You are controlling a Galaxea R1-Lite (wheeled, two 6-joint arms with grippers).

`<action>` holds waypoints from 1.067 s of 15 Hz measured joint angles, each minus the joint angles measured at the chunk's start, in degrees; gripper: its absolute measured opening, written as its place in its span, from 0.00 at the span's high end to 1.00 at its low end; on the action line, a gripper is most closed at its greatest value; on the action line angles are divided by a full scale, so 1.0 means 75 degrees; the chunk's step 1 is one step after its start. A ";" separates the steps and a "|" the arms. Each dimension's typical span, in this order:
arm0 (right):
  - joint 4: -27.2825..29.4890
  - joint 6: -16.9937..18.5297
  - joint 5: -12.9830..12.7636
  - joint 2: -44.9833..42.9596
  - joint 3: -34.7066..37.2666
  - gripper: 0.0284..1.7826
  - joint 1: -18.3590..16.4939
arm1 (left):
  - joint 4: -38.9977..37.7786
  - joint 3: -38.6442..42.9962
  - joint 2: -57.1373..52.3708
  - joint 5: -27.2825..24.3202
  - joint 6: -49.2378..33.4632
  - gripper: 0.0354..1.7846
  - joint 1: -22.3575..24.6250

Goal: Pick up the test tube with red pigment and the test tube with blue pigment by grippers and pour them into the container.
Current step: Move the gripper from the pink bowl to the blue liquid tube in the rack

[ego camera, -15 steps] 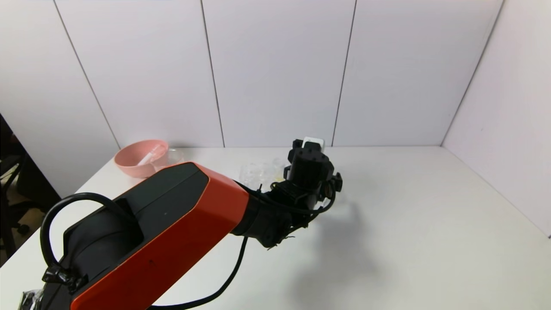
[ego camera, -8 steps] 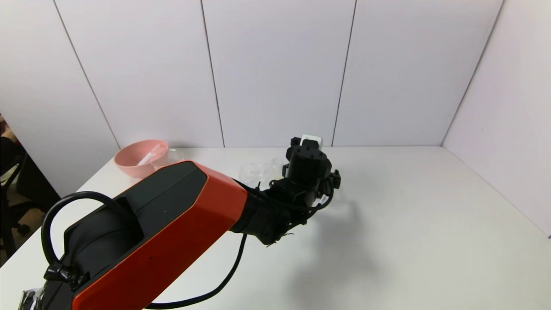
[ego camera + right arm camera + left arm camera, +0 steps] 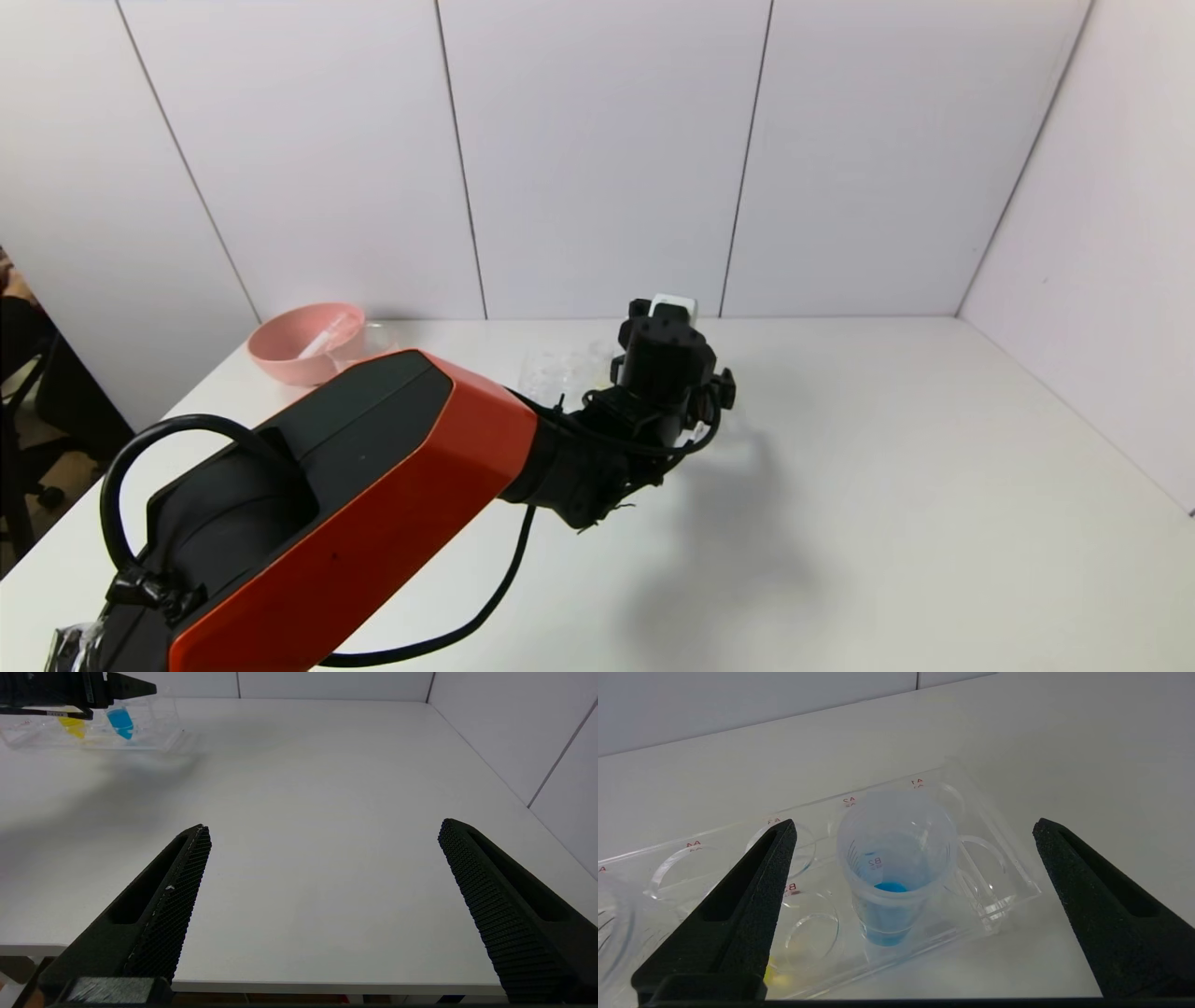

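Observation:
The clear rack surrounds the blue test tube's lower half, so my left gripper will next grab its upper part, just under the test tube's rim (image 3: 895, 895).
The test tube with blue pigment (image 3: 887, 891) stands upright in slot B2 of a clear rack (image 3: 999, 858); it also shows far off in the right wrist view (image 3: 120, 722). My left gripper (image 3: 914, 825) hovers just above it, open wide, one finger on each side of the tube's mouth and touching nothing. In the head view the left gripper's wrist (image 3: 665, 359) covers the tube and part of the rack (image 3: 555, 373). My right gripper (image 3: 324, 828) is open and empty over the table's near edge. The test tube with red pigment is out of view. A faint clear container (image 3: 378, 336) stands beside the bowl.
A pink bowl (image 3: 303, 343) with a slim clear thing lying in it stands at the back left. A tube with yellow liquid (image 3: 74, 727) stands in the rack beside the blue one. The left forearm (image 3: 373, 485) crosses the front left of the table.
The left gripper has crept slightly left and farther back over the rack. Its fingers have stayed wide open.

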 joint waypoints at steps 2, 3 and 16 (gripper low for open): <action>0.0000 0.0003 0.0000 0.0000 0.0000 0.00 0.0000 | 0.0008 -0.0034 0.0020 0.0000 0.0002 0.01 0.0034; 0.0000 0.0003 0.0000 0.0000 0.0000 0.00 0.0003 | 0.0011 -0.0057 0.0029 0.0000 0.0002 0.04 0.0052; 0.0000 0.0000 0.0003 0.0000 0.0000 0.00 0.0000 | 0.0011 -0.0206 0.0107 0.0042 0.0060 0.73 0.0189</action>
